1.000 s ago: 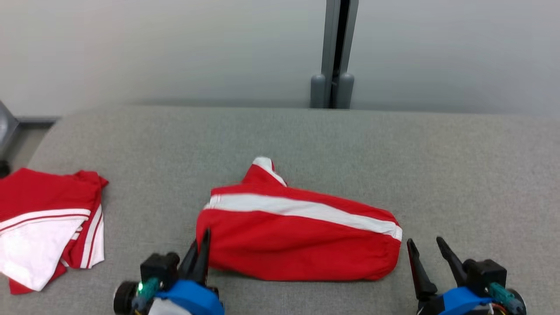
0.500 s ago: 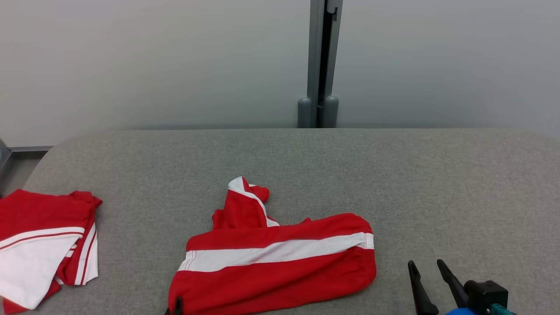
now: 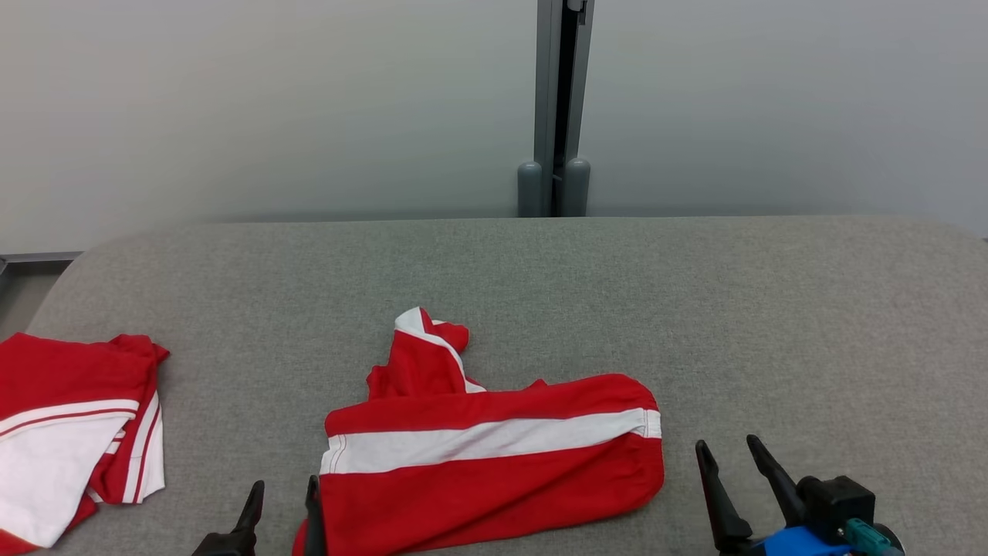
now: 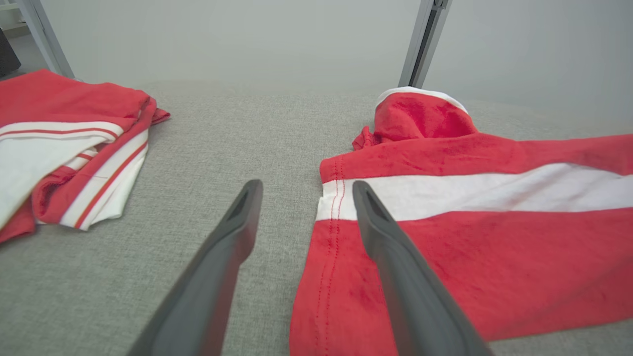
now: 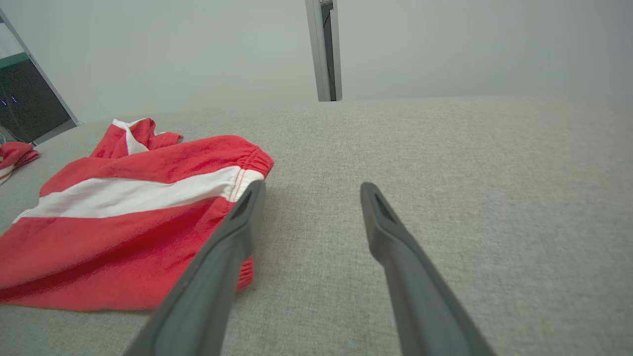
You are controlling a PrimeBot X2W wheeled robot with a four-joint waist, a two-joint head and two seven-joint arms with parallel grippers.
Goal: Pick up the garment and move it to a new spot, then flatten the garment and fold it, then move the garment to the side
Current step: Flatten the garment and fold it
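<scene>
My right gripper picks up the garment by the elastic end of its white stripe [image 3: 650, 423] [image 5: 244, 180] next, to flatten it.
The garment [image 3: 494, 471] is red with a broad white stripe and lies crumpled at the near middle of the grey table [image 3: 695, 293], one corner bunched up at its far side. My left gripper [image 3: 285, 483] is open at the garment's left hem. In the left wrist view the left gripper [image 4: 306, 184] has one finger over the garment [image 4: 494, 247] and the other over bare table. My right gripper [image 3: 724, 442] stands open just right of the garment's elastic end, holding nothing. The right wrist view shows the right gripper [image 5: 311, 184] beside the garment [image 5: 123, 232].
A second red and white garment pile [image 3: 69, 417] lies at the table's left edge, also seen as a pile [image 4: 64, 128] in the left wrist view. A grey post [image 3: 554, 108] stands against the wall behind the table. Bare table stretches to the right and the far side.
My left gripper was shut on the garment's left edge and has now opened, letting it go. The garment was drawn nearer and turned. The head camera has also shifted.
</scene>
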